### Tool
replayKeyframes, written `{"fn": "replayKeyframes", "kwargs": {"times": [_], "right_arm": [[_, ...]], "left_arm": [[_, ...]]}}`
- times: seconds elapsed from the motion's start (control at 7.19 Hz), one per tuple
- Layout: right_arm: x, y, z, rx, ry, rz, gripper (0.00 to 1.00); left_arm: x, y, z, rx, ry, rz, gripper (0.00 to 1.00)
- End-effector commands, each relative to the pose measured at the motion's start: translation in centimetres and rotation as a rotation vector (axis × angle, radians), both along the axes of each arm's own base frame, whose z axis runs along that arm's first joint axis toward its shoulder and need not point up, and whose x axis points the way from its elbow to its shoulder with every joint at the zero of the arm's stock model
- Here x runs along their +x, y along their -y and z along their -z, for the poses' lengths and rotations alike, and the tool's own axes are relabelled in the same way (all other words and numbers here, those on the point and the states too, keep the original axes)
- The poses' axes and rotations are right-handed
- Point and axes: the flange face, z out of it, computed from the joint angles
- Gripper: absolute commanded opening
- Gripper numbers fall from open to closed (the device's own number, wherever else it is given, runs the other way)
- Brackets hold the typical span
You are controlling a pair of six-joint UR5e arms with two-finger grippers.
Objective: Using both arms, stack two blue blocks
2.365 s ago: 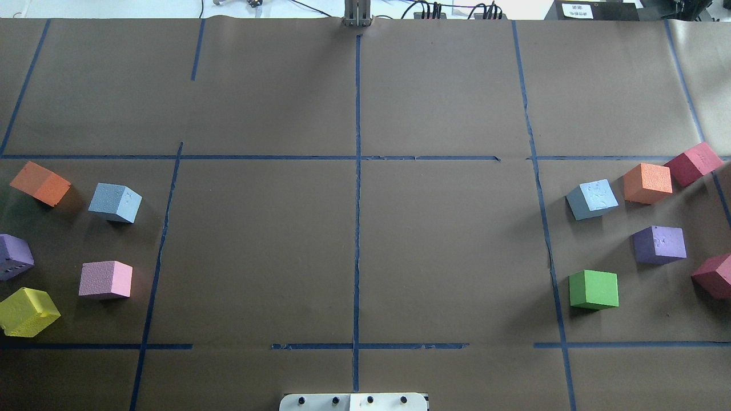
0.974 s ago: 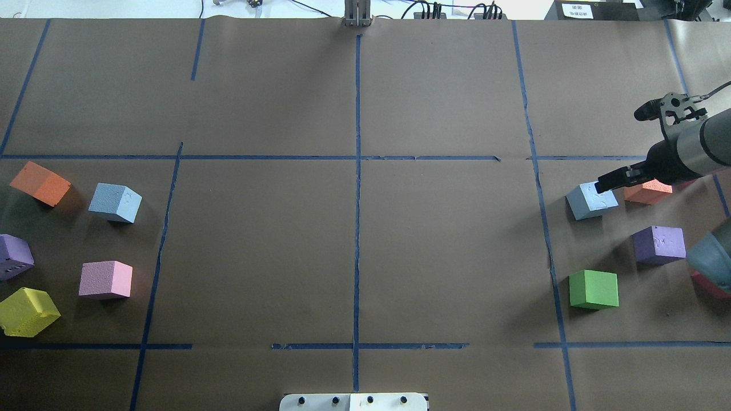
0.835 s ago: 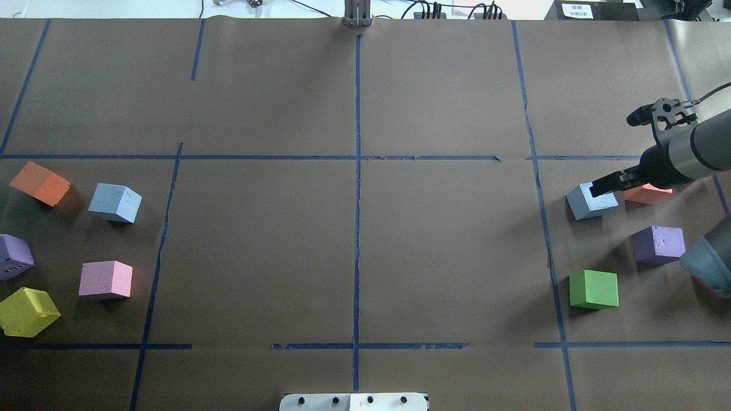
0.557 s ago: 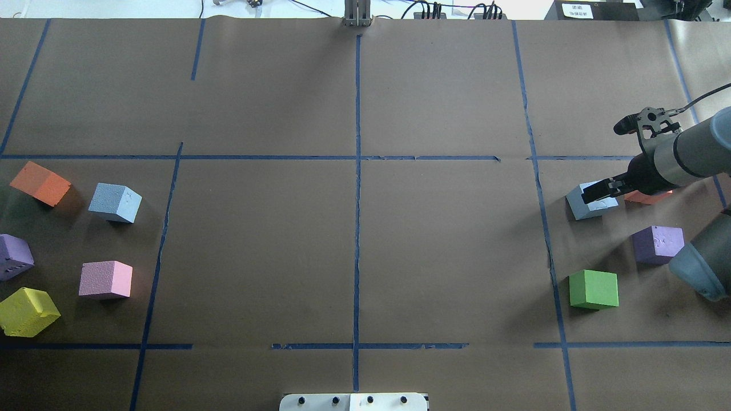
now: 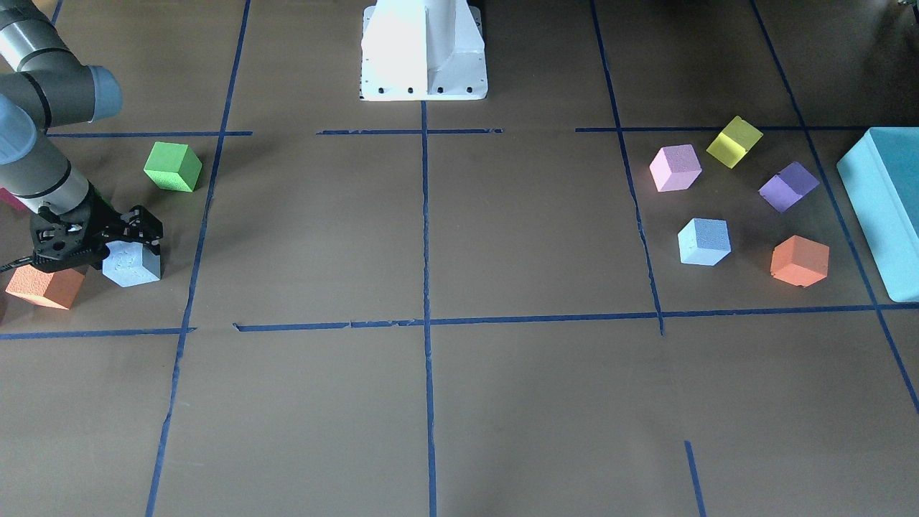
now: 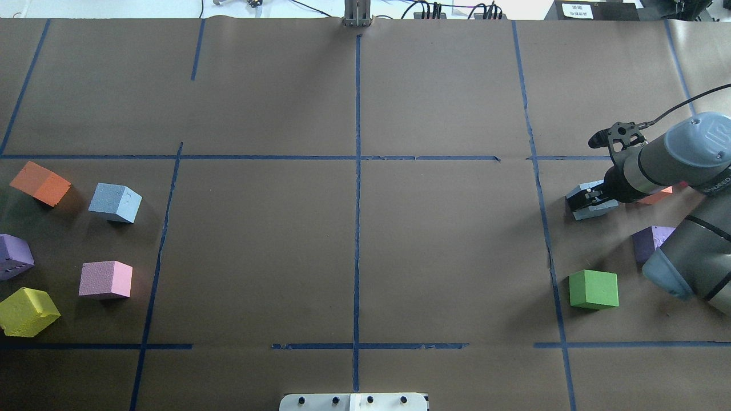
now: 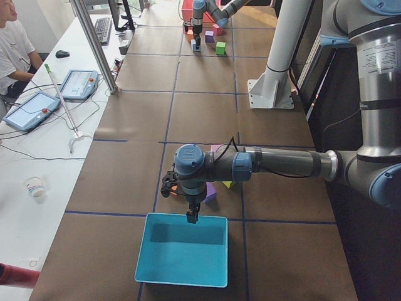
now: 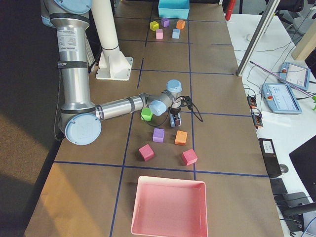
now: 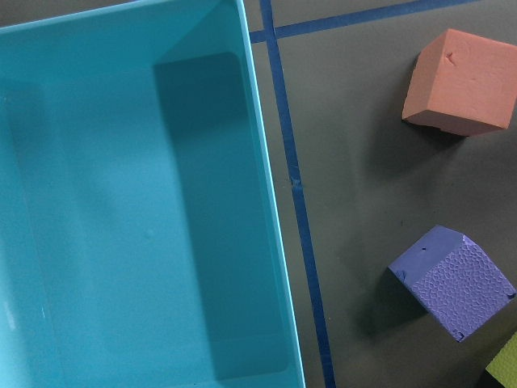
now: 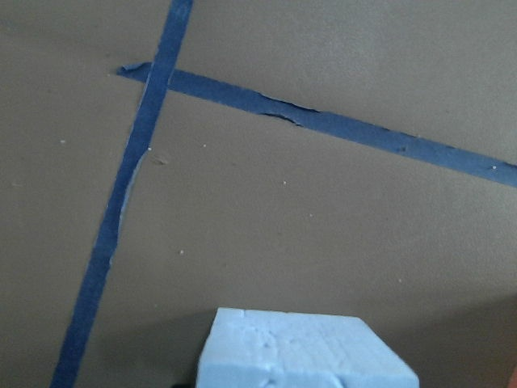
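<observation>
My right gripper needs to stack the pale blue block with the other blue block (image 5: pixel 703 242), so it should next grab its opposite sides.
One blue block (image 6: pixel 595 209) lies at the table's right, also in the front view (image 5: pixel 131 266) and at the bottom of the right wrist view (image 10: pixel 305 353). My right gripper (image 6: pixel 586 200) is down over it, jaws open and astride its top (image 5: pixel 135 245). The other blue block (image 6: pixel 116 202) lies alone at the left (image 5: pixel 704 241). My left gripper (image 7: pixel 192 217) shows only in the exterior left view, hanging over the far rim of the teal box (image 7: pixel 182 251). I cannot tell whether it is open or shut.
Around the right block are an orange cube (image 5: pixel 44 286), a purple cube (image 6: pixel 650 242) and a green cube (image 6: pixel 594 289). By the left block are orange (image 6: pixel 40 182), purple (image 6: pixel 14 257), pink (image 6: pixel 106 279) and yellow (image 6: pixel 27 311) cubes. A pink tray (image 8: pixel 170 207) lies at the right end.
My right arm came in from the right edge, moved left and lowered its gripper onto the right blue block. The cubes have not moved.
</observation>
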Motion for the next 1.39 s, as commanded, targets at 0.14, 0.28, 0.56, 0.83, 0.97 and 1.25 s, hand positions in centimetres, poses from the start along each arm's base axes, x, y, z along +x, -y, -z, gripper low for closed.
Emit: {"fn": "replayKeyframes", "kwargs": {"times": [0.14,0.28,0.56,0.83,0.97,1.25], "right_arm": [[-0.7,0.2,2.1,0.025,0.027,0.007,0.07],[-1.7,1.3,5.5,0.059,0.061,0.0,0.04],[-13.4,2.2,16.9,-0.03,0.108,-0.066,0.04],[-27.8,3.7,32.0,-0.13,0.109,-0.188,0.04],[-32.2,3.0,36.1,-0.16,0.115,-0.225,0.04],[-34.1,1.6,35.6,-0.163,0.093,-0.227,0.07]], "left_arm": [[0.0,0.0,0.0,0.0,0.0,0.0,1.0],[0.0,0.0,0.0,0.0,0.0,0.0,1.0],[0.0,0.0,0.0,-0.002,0.0,0.0,1.0],[0.0,0.0,0.1,0.003,0.0,0.0,1.0],[0.0,0.0,0.1,0.001,0.0,0.0,1.0],[0.0,0.0,-0.1,-0.006,0.0,0.0,1.0]]}}
